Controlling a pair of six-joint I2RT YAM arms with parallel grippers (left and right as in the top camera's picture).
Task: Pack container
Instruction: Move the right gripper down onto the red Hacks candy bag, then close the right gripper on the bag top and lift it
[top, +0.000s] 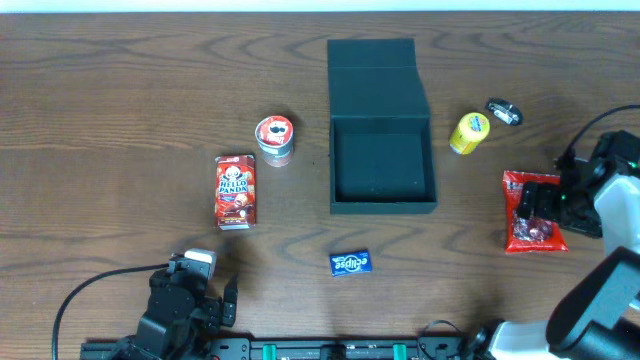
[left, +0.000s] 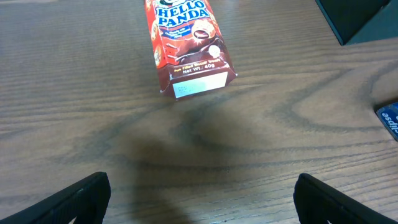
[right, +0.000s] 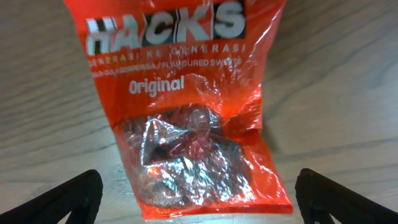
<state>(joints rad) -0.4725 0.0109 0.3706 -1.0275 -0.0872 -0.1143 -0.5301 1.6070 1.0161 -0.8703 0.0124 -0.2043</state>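
Observation:
The Hacks bag is between my right gripper's fingers, which are above its puffed lower part and would miss if closed now, so I will lower them first.
The dark teal-black container (top: 382, 165) stands open at the table's middle, its flap lid (top: 372, 66) folded back; a corner shows in the left wrist view (left: 360, 15). A red Hacks candy bag (top: 530, 212) lies at the right. My right gripper (right: 198, 199) is open, its fingers wide on either side of the bag (right: 186, 106), just above it. A Hello Panda box (top: 236, 190) lies left of the container. My left gripper (left: 202, 199) is open and empty above bare wood, short of the box (left: 186, 43).
A small round tin (top: 274, 138) stands beside the Hello Panda box. A blue wrapped snack (top: 350, 263) lies in front of the container, its edge showing in the left wrist view (left: 390, 118). A yellow capsule (top: 468, 132) and a small dark wrapped item (top: 504, 111) lie right of the container.

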